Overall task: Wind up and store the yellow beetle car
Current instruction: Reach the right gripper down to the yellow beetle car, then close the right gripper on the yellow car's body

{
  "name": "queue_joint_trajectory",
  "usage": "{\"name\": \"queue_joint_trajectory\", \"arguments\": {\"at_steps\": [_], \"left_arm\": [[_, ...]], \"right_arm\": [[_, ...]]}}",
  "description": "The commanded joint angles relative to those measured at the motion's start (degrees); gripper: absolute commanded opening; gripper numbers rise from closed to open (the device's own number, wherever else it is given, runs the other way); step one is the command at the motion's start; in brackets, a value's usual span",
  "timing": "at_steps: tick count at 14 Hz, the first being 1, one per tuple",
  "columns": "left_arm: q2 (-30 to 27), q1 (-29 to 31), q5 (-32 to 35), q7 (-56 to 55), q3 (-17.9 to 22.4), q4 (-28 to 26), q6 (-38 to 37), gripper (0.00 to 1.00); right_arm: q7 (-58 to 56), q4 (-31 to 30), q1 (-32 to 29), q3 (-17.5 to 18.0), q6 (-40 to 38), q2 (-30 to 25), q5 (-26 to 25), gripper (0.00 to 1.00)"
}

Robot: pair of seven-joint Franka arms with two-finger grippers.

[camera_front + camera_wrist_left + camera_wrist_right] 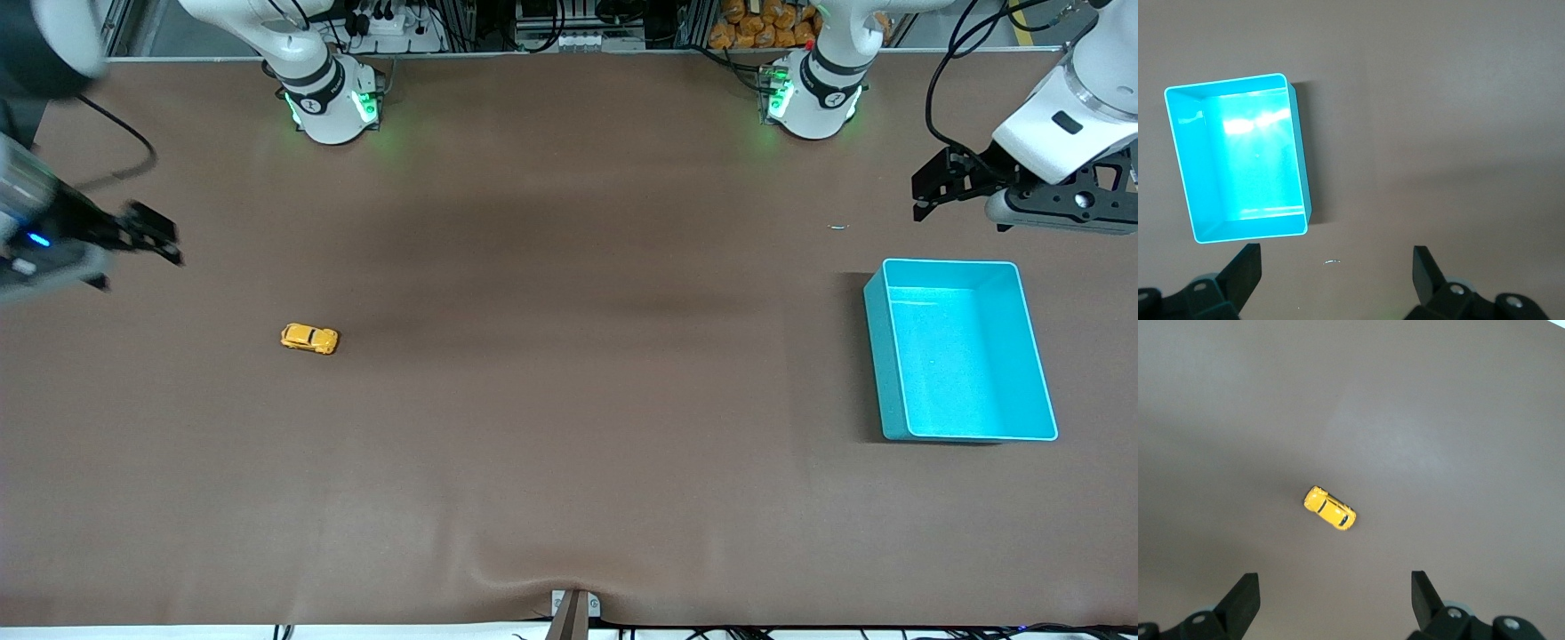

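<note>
My right gripper should next take hold of the yellow beetle car (309, 338) by its two long sides at the doors.
The yellow beetle car (309, 338) stands on its wheels on the brown table, toward the right arm's end. It also shows in the right wrist view as the yellow beetle car (1330, 508), a short way from the fingertips. My right gripper (164, 236) hangs open and empty over the table near that end; it appears as the right gripper (1335, 590) in its own view. My left gripper (920, 191) hovers open and empty over bare table beside the teal bin (876, 356). In the left wrist view the left gripper (1336, 267) holds nothing.
The teal bin (1303, 160) is empty and stands toward the left arm's end. A tiny shiny scrap (838, 228) lies on the table beside the bin, seen under the left gripper as the scrap (1331, 262). Both arm bases stand along the table's edge farthest from the front camera.
</note>
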Motion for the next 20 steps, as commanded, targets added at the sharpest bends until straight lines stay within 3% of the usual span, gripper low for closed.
{"name": "queue_joint_trajectory", "arguments": {"at_steps": [1, 3, 6, 8, 12, 15, 20], "left_arm": [[-0.1, 0.4, -0.2, -0.1, 0.3, 0.4, -0.4, 1.00], [-0.1, 0.5, -0.3, -0.1, 0.4, 0.3, -0.6, 1.00], [-0.1, 0.4, -0.2, -0.3, 0.4, 0.4, -0.5, 1.00], [-0.1, 0.4, -0.2, -0.6, 0.4, 0.4, -0.6, 1.00], [-0.2, 0.4, -0.3, -0.7, 0.4, 0.4, -0.9, 1.00], [-0.2, 0.5, -0.3, -0.7, 0.5, 0.3, -0.9, 1.00], [-0.4, 0.5, -0.3, -0.5, 0.5, 0.5, -0.9, 1.00]], "right_arm": [[-10.6, -9.6, -1.6, 3.7, 10.6, 0.7, -0.8, 1.00], [-13.9, -13.9, -1.7, 5.4, 15.4, 2.7, -1.0, 1.00], [-24.6, -15.0, -0.9, 5.6, 19.0, 9.0, -2.5, 1.00], [-31.6, -16.0, -1.0, 5.6, 23.8, 12.9, -5.0, 1.00], [-41.1, -19.6, -1.7, 5.5, 35.3, 18.6, -5.1, 1.00], [-45.2, -19.4, -2.8, 5.5, 37.3, 21.9, -5.3, 1.00], [-47.8, -19.7, -3.5, 5.5, 36.8, 22.5, -5.3, 1.00]]}}
